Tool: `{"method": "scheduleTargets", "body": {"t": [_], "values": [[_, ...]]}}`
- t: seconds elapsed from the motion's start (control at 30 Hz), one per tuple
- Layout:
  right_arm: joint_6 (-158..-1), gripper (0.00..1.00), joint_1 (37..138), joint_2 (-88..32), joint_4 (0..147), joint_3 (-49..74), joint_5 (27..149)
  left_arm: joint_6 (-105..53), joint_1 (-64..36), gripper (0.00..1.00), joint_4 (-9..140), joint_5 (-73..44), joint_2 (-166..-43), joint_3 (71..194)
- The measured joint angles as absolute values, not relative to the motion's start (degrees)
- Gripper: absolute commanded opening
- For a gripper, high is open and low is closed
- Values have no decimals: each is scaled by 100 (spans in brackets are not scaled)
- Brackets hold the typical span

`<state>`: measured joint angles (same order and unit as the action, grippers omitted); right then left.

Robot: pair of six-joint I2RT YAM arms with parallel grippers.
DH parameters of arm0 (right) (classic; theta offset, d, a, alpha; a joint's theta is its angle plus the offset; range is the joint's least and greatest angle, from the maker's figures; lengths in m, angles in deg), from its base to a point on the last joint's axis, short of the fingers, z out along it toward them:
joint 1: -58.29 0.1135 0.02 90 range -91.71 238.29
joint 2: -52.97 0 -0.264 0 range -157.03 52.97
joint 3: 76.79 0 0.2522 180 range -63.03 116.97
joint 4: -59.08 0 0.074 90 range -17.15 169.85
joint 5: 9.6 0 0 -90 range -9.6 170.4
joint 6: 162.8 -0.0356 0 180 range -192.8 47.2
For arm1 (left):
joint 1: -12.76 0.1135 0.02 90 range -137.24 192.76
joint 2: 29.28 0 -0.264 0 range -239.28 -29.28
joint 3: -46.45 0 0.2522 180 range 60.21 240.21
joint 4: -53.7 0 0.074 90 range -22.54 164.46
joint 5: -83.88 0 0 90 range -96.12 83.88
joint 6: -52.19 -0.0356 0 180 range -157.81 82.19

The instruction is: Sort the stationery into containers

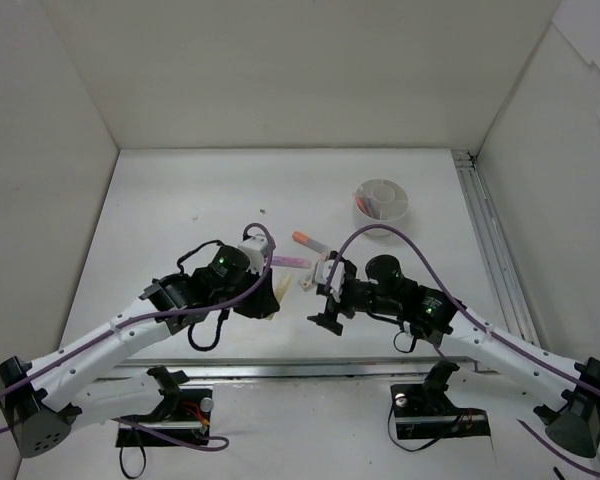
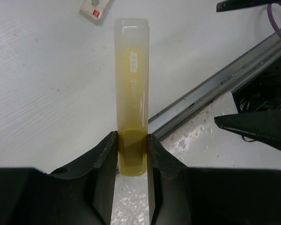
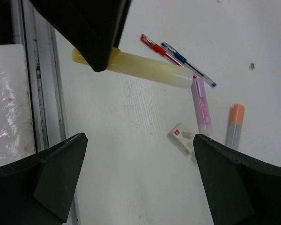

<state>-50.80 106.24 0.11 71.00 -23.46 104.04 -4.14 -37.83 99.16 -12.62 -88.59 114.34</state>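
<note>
My right gripper reaches the yellow marker next and grabs its body (image 1: 282, 287) beside my left gripper, so the marker's pale end stays free to enter the dish (image 1: 400, 207).
My left gripper (image 1: 271, 298) (image 2: 132, 154) is shut on the lower end of a yellow marker (image 2: 131, 89), held above the table near the front rail. It also shows in the top view (image 1: 282, 288) and the right wrist view (image 3: 145, 68). My right gripper (image 1: 325, 297) (image 3: 140, 159) is open and empty, hovering just right of the left one. Below it lie a white eraser with a red mark (image 3: 182, 137) (image 2: 94, 9), a pink marker (image 3: 201, 105) (image 1: 291, 262), an orange marker (image 3: 235, 124) (image 1: 310, 241), a red pen (image 3: 159, 49) and a blue pen (image 3: 189, 65). The round white dish (image 1: 400, 207) stands toward the back, right of centre, with a few items inside.
A metal rail (image 2: 210, 89) (image 3: 40, 93) runs along the table's front edge, close under both grippers. White walls enclose the table on the left, back and right. A second rail (image 1: 490, 250) runs down the right side.
</note>
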Motion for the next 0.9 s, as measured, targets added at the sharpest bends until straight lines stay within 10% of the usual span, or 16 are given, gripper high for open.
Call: {"method": "scheduleTargets", "body": {"t": [0.57,0.9], "values": [[-3674,98,11935,-1582,6306,-2029,9757,-545,-3160,0,10810,-3349,-9382,11858],[-3526,77,12071,-1947,5714,-2033,9779,-742,-2911,0,10773,-4095,-9550,11847]]}}
